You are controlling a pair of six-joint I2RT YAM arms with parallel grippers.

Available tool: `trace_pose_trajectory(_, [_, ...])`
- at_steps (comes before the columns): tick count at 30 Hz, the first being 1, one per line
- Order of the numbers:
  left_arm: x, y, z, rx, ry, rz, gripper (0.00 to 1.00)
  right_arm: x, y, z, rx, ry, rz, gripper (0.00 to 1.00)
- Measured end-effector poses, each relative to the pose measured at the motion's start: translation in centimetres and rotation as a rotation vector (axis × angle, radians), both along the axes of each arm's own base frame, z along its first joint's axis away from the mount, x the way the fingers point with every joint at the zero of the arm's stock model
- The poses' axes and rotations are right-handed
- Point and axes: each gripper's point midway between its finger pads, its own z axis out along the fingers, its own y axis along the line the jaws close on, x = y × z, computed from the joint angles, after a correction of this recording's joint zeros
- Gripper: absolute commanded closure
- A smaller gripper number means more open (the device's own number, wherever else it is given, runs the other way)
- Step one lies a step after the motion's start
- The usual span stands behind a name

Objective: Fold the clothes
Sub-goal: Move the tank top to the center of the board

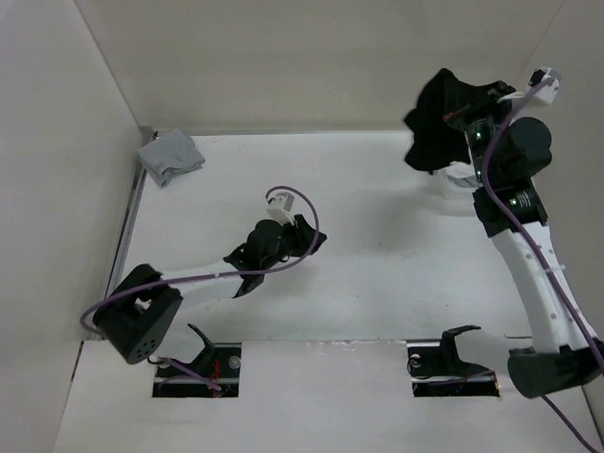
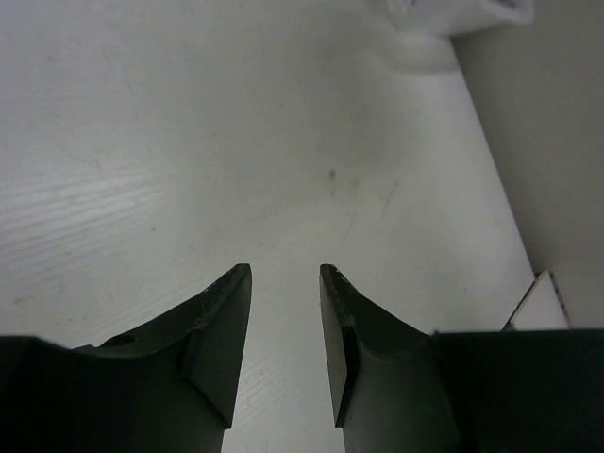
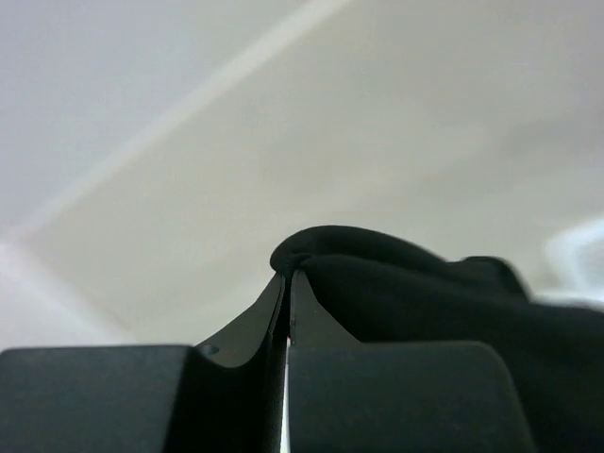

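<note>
Next, the left gripper takes hold of the black garment's edge (image 1: 418, 155), away from the right gripper's hold, to spread the garment open for folding.
The clothes (image 1: 442, 121) are a bunched black garment hanging in the air at the far right corner, above the table. My right gripper (image 1: 461, 117) is shut on a fold of the clothes (image 3: 415, 283), which drapes over and to the right of the closed fingertips (image 3: 300, 311) in the right wrist view. My left gripper (image 1: 307, 236) sits low over the middle of the table, far from the clothes. Its fingers (image 2: 222, 321) stand apart with only bare white table between them.
A small light grey garment (image 1: 170, 157) lies folded at the far left corner. A white basket of cloth (image 1: 460, 177) lies under the hanging garment at the far right, its edge also seen at the top of the left wrist view. Walls enclose the table.
</note>
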Motion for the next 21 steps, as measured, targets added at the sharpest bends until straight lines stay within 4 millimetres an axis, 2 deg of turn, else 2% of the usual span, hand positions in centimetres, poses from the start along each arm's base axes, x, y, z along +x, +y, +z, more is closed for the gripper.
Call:
trace_pose_trajectory(2, [1.2,2.1,2.6,-0.046,-0.033,0.068,0.67,-3.7,3.9,3.4,0.011,-0.086,0.128,1.0])
trace_pose_trajectory(5, [2.9,5.8,5.6,-0.105,-0.076,0.185,0.66,-8.1,6.7,5.8,0.038,-0.16,0.246,0.99])
trace_pose_trajectory(6, [3.3,7.2,6.2,-0.12,-0.084,0.227,0.65,-9.2,7.4,5.7,0.053,-0.175,0.281,0.99])
trace_pose_trajectory(8, [3.9,10.6,6.8,-0.143,-0.091,0.327,0.64,-10.4,8.6,3.4,0.082,-0.171,0.342,0.98])
trace_pose_trajectory(9, [4.0,12.0,6.7,-0.145,-0.086,0.367,0.63,-10.5,9.0,1.4,0.098,-0.153,0.364,0.97])
trace_pose_trajectory(10, [4.1,13.5,6.4,-0.145,-0.079,0.41,0.63,-10.1,9.4,-1.6,0.112,-0.117,0.381,0.93])
trace_pose_trajectory(11, [4.1,15.0,6.1,-0.141,-0.07,0.45,0.62,-9.2,10.0,-5.1,0.124,-0.062,0.394,0.9])
trace_pose_trajectory(12, [4.1,16.8,5.4,-0.132,-0.054,0.502,0.62,-8.1,10.5,-9.1,0.131,0.007,0.4,0.83])
trace_pose_trajectory(13, [3.9,17.7,4.9,-0.124,-0.041,0.532,0.61,-6.9,11.1,-14.0,0.13,0.108,0.404,0.74])
trace_pose_trajectory(14, [3.7,18.4,4.4,-0.115,-0.028,0.554,0.6,-5.8,11.4,-19.9,0.132,0.232,0.398,0.65])
trace_pose_trajectory(15, [3.4,18.7,4.0,-0.107,-0.018,0.563,0.6,-5.4,11.4,-24.5,0.129,0.337,0.387,0.6])
trace_pose_trajectory(16, [3.1,18.8,3.3,-0.095,-0.001,0.565,0.6,-5.6,11.0,-30.3,0.12,0.474,0.367,0.56])
trace_pose_trajectory(17, [3.0,18.8,2.9,-0.085,0.012,0.562,0.61,-6.6,10.5,-35.1,0.115,0.596,0.347,0.54])
trace_pose_trajectory(18, [2.7,18.5,2.2,-0.064,0.032,0.551,0.64,-7.8,9.8,-38.3,0.11,0.684,0.328,0.53])
trace_pose_trajectory(19, [2.4,18.0,1.4,-0.039,0.051,0.533,0.68,-8.9,9.3,-40.1,0.109,0.74,0.315,0.56])
trace_pose_trajectory(21, [1.5,16.7,-0.1,0.015,0.084,0.48,0.72,-9.4,9.1,-40.0,0.111,0.743,0.315,0.69])
